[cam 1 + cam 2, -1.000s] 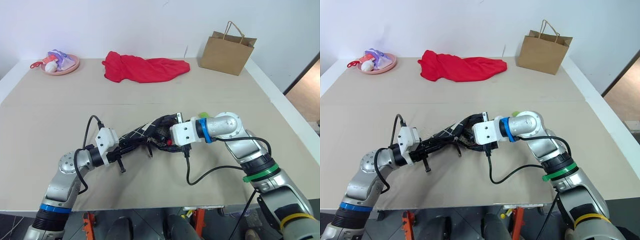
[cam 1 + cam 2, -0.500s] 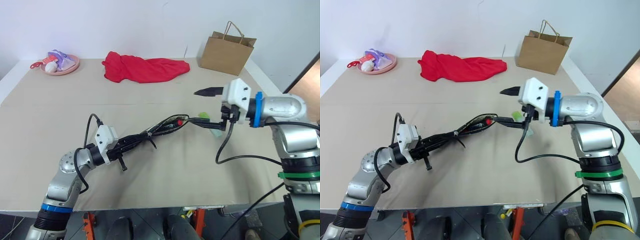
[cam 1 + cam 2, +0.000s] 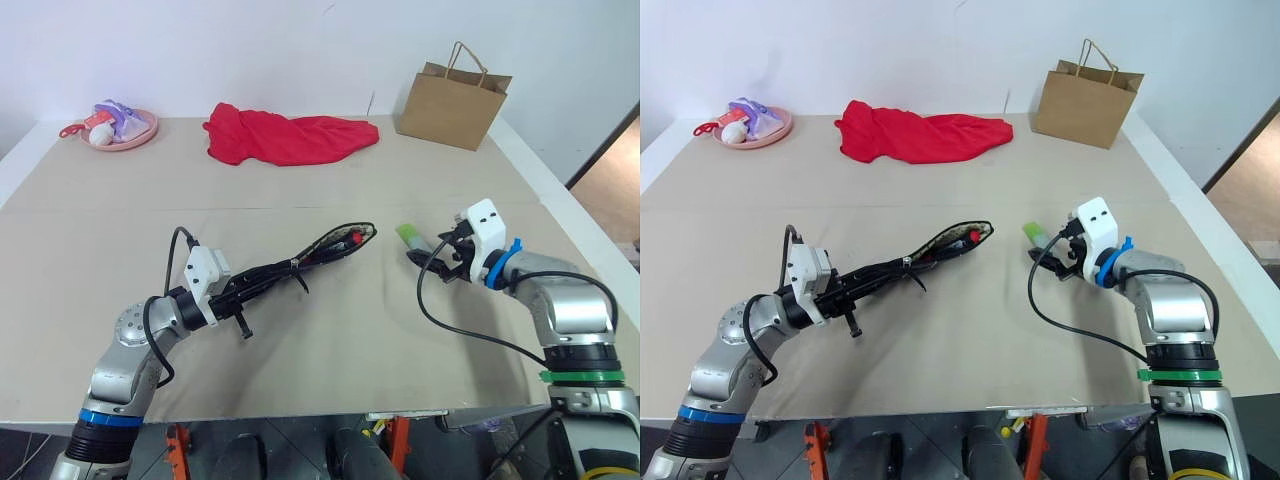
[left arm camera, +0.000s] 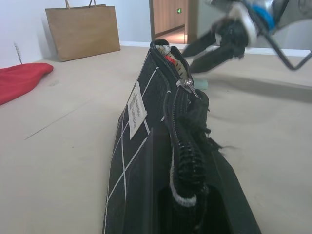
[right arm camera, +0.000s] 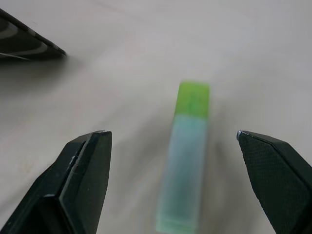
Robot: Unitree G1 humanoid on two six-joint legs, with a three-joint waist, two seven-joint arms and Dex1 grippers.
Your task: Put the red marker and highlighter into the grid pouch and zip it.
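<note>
My right gripper's fingers are still above the highlighter (image 3: 409,236), so my right gripper moves down next and only then closes on the highlighter.
My left gripper (image 3: 243,292) is shut on the near end of the grid pouch (image 3: 310,256). It holds this black pouch with white lines edge-up, slanting toward the table's middle. The far end of the zipper gapes, and the red marker's cap (image 3: 357,240) shows inside the mouth (image 4: 169,59). To the right the highlighter (image 3: 409,236), pale green with a bright green cap, lies flat on the table. My right gripper (image 3: 428,262) stands open over its near right end, low above the table. In the right wrist view the highlighter (image 5: 187,170) lies between the two spread fingers.
A red cloth (image 3: 287,138) lies at the back middle, a brown paper bag (image 3: 455,92) stands back right, and a pink plate with toys (image 3: 121,128) sits back left. The table's right edge runs close behind my right arm.
My right gripper left the pouch's mouth, swung right, rolled over, and came down over the highlighter's near right end. The red marker stayed in the pouch. My left gripper kept its hold in place.
</note>
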